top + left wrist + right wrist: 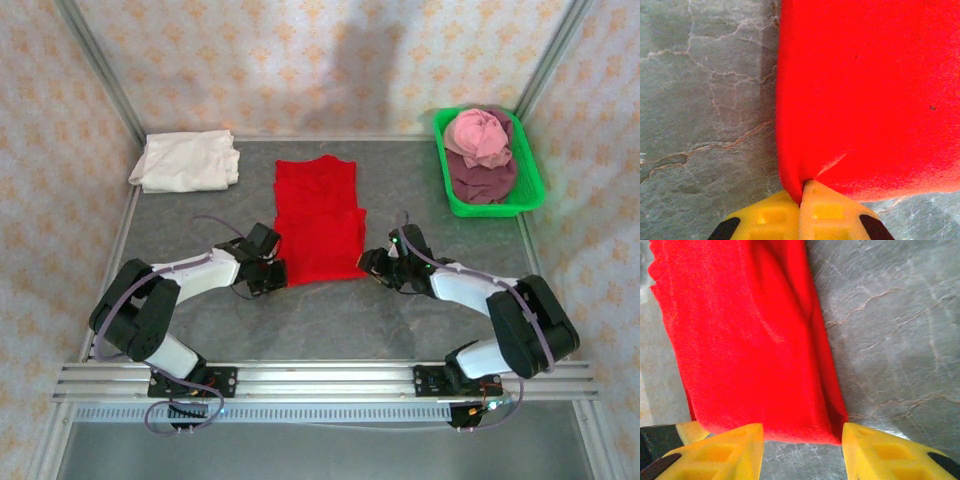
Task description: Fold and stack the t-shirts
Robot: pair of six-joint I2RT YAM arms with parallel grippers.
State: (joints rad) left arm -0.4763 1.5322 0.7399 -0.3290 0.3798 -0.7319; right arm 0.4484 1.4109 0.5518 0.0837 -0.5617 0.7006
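Next, my right gripper grabs the red t-shirt's free near corner (363,275) (824,436), opposite my left gripper's corner, to fold the t-shirt's near edge over evenly.
A bright red t-shirt (318,220) lies folded into a long strip in the middle of the table. My left gripper (272,272) is at its near left corner, and in the left wrist view the yellow fingers (804,187) are shut on a pinch of the red cloth (865,90). At the near right corner is my right gripper (372,262); it stands open (802,436), one finger on each side of the near edge of the red shirt (750,340). A folded cream-white t-shirt (186,160) lies at the back left.
A green plastic tray (528,190) at the back right holds a crumpled pink shirt (478,135) on top of a dull maroon one (482,180). The grey table (330,320) is walled by patterned panels at the back and sides.
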